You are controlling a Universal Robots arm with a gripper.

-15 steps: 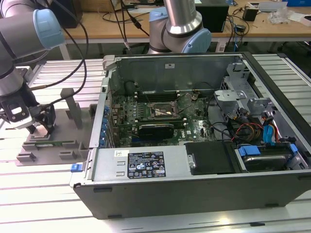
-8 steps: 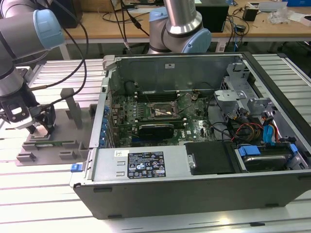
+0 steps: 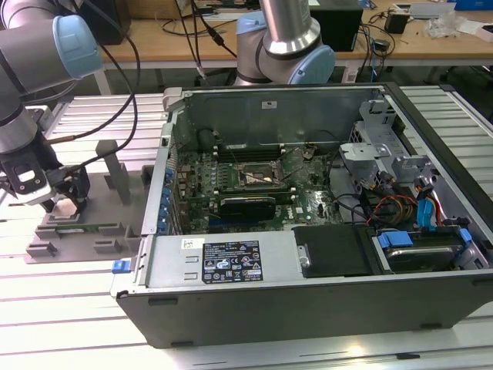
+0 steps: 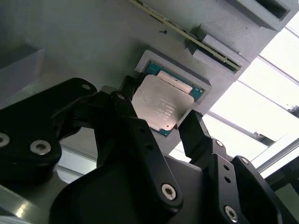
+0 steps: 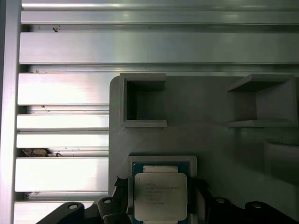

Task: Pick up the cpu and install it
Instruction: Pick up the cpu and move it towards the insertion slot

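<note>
The gripper picks up the cpu (image 5: 160, 196) by its facing side edges next, since the pocket side (image 5: 162, 158) sits tight against its end.
The cpu (image 4: 161, 106), a square chip with a silvery top plate and a green rim, lies flat in a pocket of the grey plastic tray (image 4: 70, 42). My gripper (image 4: 159, 111) hangs just above it, open. One black finger (image 4: 125, 97) stands on each side of the chip, with narrow gaps. In the first wrist view the cpu (image 5: 160, 196) sits between the same fingertips (image 5: 122, 187). In the exterior view my gripper (image 3: 68, 202) is low over the tray (image 3: 77, 231) at the exterior view's left. The dark socket frame (image 3: 258, 177) on the motherboard holds no chip.
The open computer case (image 3: 308, 270) fills the middle and the exterior view's right, with raised metal walls, cables and a drive bay. A second arm's base (image 3: 285, 46) stands behind the case. Upright grey blocks (image 3: 115, 166) rise from the tray. Ribbed aluminium table (image 5: 60, 126) lies around it.
</note>
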